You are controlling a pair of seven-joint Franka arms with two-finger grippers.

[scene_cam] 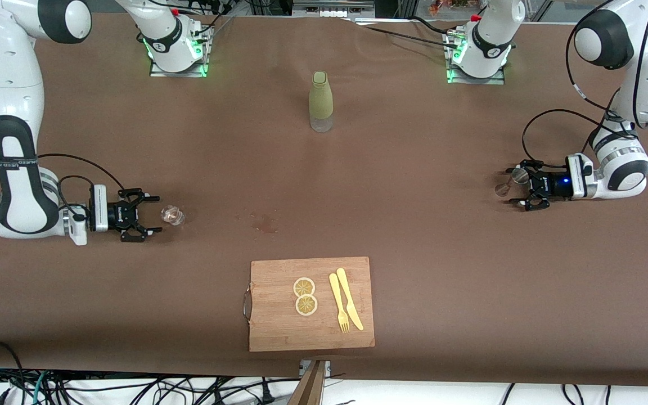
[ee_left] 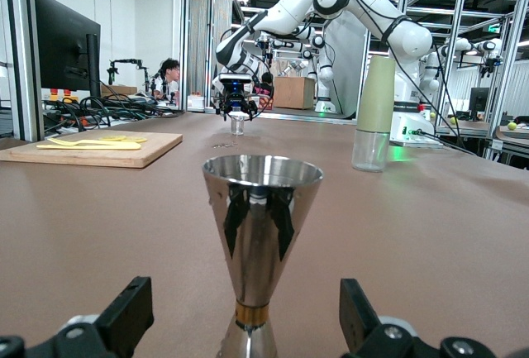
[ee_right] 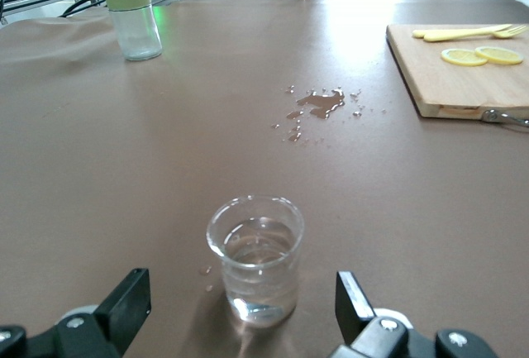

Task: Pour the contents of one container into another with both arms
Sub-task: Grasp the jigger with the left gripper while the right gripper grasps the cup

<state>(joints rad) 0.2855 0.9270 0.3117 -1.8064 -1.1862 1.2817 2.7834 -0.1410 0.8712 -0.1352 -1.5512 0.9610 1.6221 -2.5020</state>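
The left gripper is ready to close, because its fingers are on either side of the jigger's narrow middle [ee_left: 252, 312] in the left wrist view.
The small clear glass tumbler [scene_cam: 172, 215] [ee_right: 255, 258] stands upright on the brown table toward the right arm's end, with a little clear liquid in it. My right gripper [scene_cam: 154, 214] [ee_right: 241, 308] is low at the table and open, its fingertips [ee_right: 129, 298] just short of the glass. The silvery hourglass jigger [scene_cam: 512, 183] [ee_left: 260, 226] stands upright toward the left arm's end. My left gripper [scene_cam: 518, 187] [ee_left: 246, 325] is open around the jigger's waist, its fingers [ee_left: 128, 312] apart from the metal.
A tall green-sleeved bottle [scene_cam: 321, 101] [ee_left: 376, 110] [ee_right: 128, 7] stands mid-table near the arms' bases. A wooden cutting board [scene_cam: 279, 326] [ee_right: 438, 85] with two lemon slices, a fork and a knife lies near the front camera. A small wet spill [scene_cam: 265, 222] [ee_right: 318, 103] marks the table's middle.
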